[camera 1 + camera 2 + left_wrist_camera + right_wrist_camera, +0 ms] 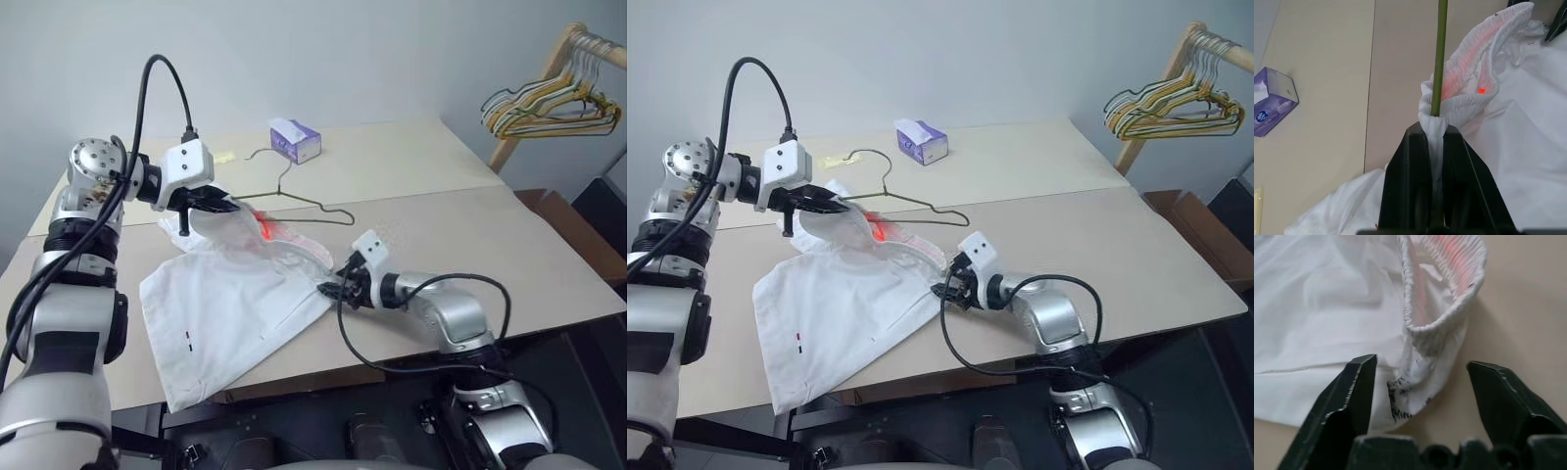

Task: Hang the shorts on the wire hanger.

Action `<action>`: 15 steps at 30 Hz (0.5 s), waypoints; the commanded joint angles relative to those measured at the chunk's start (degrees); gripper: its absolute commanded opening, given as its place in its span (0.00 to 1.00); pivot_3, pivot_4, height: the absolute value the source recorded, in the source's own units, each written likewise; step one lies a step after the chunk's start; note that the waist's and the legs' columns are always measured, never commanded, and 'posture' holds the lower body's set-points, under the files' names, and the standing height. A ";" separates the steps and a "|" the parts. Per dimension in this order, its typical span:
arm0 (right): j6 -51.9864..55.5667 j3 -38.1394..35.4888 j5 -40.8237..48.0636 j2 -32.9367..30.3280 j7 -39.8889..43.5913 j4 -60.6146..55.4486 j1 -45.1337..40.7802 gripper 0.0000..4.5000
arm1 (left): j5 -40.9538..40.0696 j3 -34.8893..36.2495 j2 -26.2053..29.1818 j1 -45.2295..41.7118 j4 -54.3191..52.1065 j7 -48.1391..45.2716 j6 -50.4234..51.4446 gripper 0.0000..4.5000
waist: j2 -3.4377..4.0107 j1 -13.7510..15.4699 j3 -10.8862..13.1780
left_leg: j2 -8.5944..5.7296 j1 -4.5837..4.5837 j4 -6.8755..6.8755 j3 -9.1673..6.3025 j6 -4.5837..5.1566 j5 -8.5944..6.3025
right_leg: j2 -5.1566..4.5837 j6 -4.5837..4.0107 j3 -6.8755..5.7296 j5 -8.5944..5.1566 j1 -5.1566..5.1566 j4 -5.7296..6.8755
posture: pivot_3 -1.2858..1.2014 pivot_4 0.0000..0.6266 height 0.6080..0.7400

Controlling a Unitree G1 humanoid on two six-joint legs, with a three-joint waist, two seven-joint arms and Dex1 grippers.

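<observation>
The shorts' cloth (230, 313) (1327, 333) lies flat, but the end of the waistband stands up in a fold. My right gripper should pick up the shorts there next.
The white shorts (225, 313) lie spread on the table, their gathered waistband (1469, 93) lifted at the far end and glowing orange-red inside. The thin green wire hanger (294, 196) lies beyond them, with one arm running into the waistband. My left gripper (227, 206) hovers above the table, shut on a bunch of waistband fabric with the green wire (1439, 54) pinched in it. My right gripper (328, 289) sits low at the shorts' right edge. It is open, with a fingertip (1364, 369) on either side of a fold of waistband (1435, 328) and not squeezing it.
A purple tissue box (295, 139) stands at the back of the table. A bunch of coloured hangers (549, 106) hangs on a wooden rack at the far right. The table's front edge (411, 357) runs just below my right arm.
</observation>
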 commanded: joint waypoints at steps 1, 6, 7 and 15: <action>-3.18 -1.16 0.39 1.08 -1.58 0.85 -2.35 0.47 | -1.04 2.03 1.16 -1.69 -1.87 0.17 -0.06 0.00 | 0.00 0.01 0.00 | 0.00 -0.02 0.00 -0.01 0.00 0.00 | 0.00 0.01 0.00 0.01 0.00 0.01 | 0.51 0.00 1.00; -4.09 -2.05 0.93 1.22 -2.48 1.76 -2.68 0.08 | -1.04 2.40 1.59 -1.63 -1.73 0.29 -0.10 0.00 | 0.00 0.01 0.00 | 0.00 -0.08 0.00 -0.04 0.00 0.00 | -0.01 0.04 -0.02 0.01 -0.01 -0.03 | 0.51 0.00 1.00; -4.19 -2.20 0.99 0.95 -2.50 1.58 -2.66 0.01 | -1.19 2.62 1.68 -1.57 -1.82 0.15 -0.05 0.00 | 0.00 0.01 0.00 | 0.00 -0.08 0.00 -0.05 0.00 0.00 | -0.01 0.04 -0.03 0.01 -0.01 -0.04 | 0.51 0.00 1.00; -3.20 -7.62 4.34 -5.99 0.89 2.50 -6.42 0.01 | -12.40 3.59 6.04 2.27 -7.14 -9.79 0.17 0.00 | 0.01 -0.12 0.01 | 0.01 -0.10 0.00 -0.05 0.01 0.00 | -0.01 0.04 -0.03 0.01 -0.03 -0.03 | 0.51 0.00 1.00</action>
